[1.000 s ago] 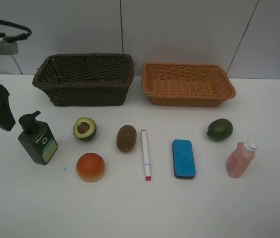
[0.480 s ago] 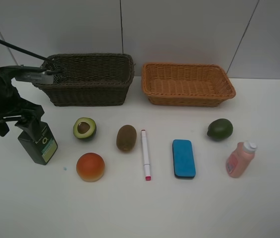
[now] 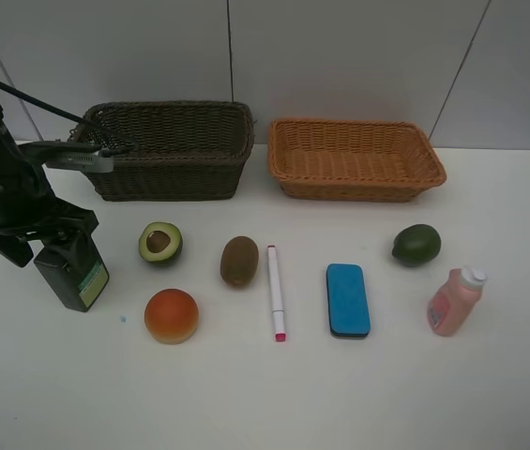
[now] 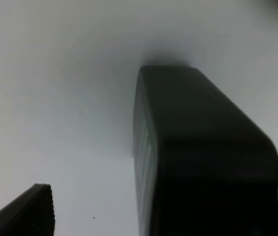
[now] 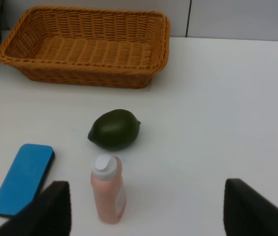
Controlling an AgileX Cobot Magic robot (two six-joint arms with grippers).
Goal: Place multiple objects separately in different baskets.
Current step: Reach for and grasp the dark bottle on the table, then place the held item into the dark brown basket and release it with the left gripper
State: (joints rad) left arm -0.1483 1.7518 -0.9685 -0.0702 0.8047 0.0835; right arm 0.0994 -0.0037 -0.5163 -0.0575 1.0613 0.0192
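My left gripper has its fingers down on both sides of the bottle's upper body (image 3: pixel 52 267) (image 4: pixel 210 147), so it needs to close on the dark green bottle.
My left gripper (image 3: pixel 58 240) is open and down over the pump top of the dark green bottle (image 3: pixel 77 274). In the left wrist view the bottle (image 4: pixel 202 157) fills much of the right half of the frame, and one finger (image 4: pixel 30 211) stands apart from it. Halved avocado (image 3: pixel 159 243), kiwi (image 3: pixel 239 261), peach (image 3: pixel 171 315), marker (image 3: pixel 275 291), blue eraser (image 3: pixel 348 299), whole avocado (image 3: pixel 416 245) and pink bottle (image 3: pixel 454 302) rest on the table. The dark basket (image 3: pixel 166 178) and tan basket (image 3: pixel 354 190) stand behind. My right gripper (image 5: pixel 146 189) is open and empty above the pink bottle (image 5: pixel 108 191), out of the exterior view.
The white table (image 3: pixel 265 394) ends at a grey wall behind the baskets. The right wrist view shows the whole avocado (image 5: pixel 114 129), the eraser (image 5: pixel 23 178) and the tan basket (image 5: pixel 79 76).
My left arm has swung in from the left edge and come down over the pump bottle's top. The bottle and the other objects have not moved.
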